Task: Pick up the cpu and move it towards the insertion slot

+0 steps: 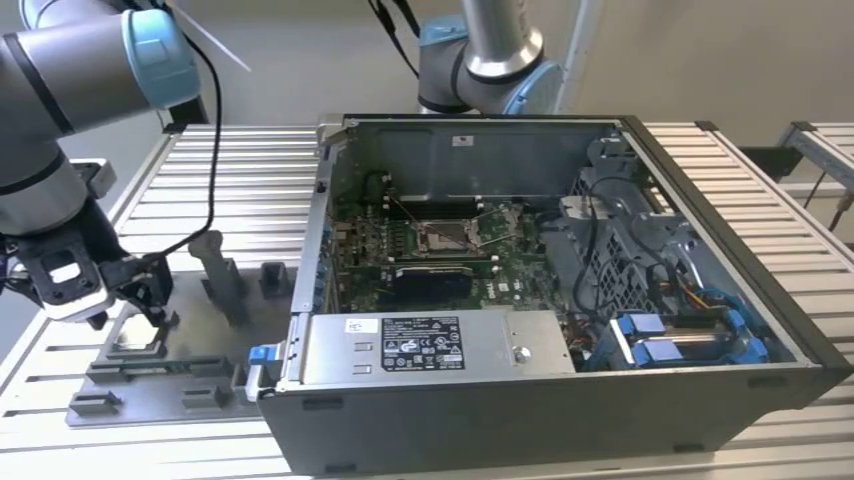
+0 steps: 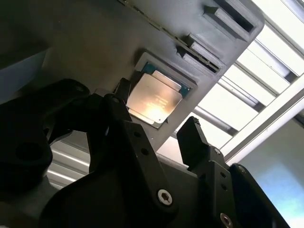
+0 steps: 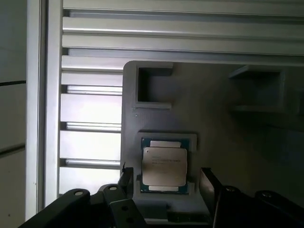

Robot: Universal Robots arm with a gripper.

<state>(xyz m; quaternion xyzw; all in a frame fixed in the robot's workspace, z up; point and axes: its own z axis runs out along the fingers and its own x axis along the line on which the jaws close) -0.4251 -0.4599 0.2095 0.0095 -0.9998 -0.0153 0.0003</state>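
The robot's gripper needs to grab the cpu by its side edges next, where the raised tray brackets leave gaps, because the brackets wrap around the cpu's ends and corners.
The cpu (image 3: 165, 166) is a small silvery square chip lying flat in a recess of the grey moulded tray (image 3: 156, 95). In both wrist views my gripper (image 3: 166, 175) is open and hangs just above the chip, with one black finger on each side and a gap to each edge. The second wrist view shows the cpu (image 2: 154, 97) between the same fingers (image 2: 194, 137), untouched by my gripper (image 2: 157, 107). In the exterior view my gripper (image 1: 127, 305) is low over the tray (image 1: 174, 370) at that view's left. The insertion slot (image 1: 447, 235) lies inside the open computer case (image 1: 534, 380), well away to that view's right.
Grey upright blocks (image 1: 220, 275) stand on the tray beside my gripper. The case's near wall and power supply (image 1: 427, 345) rise between tray and slot. Cables and blue drive clips (image 1: 674, 340) fill the case's other end. Another part of my own arm shows behind the case.
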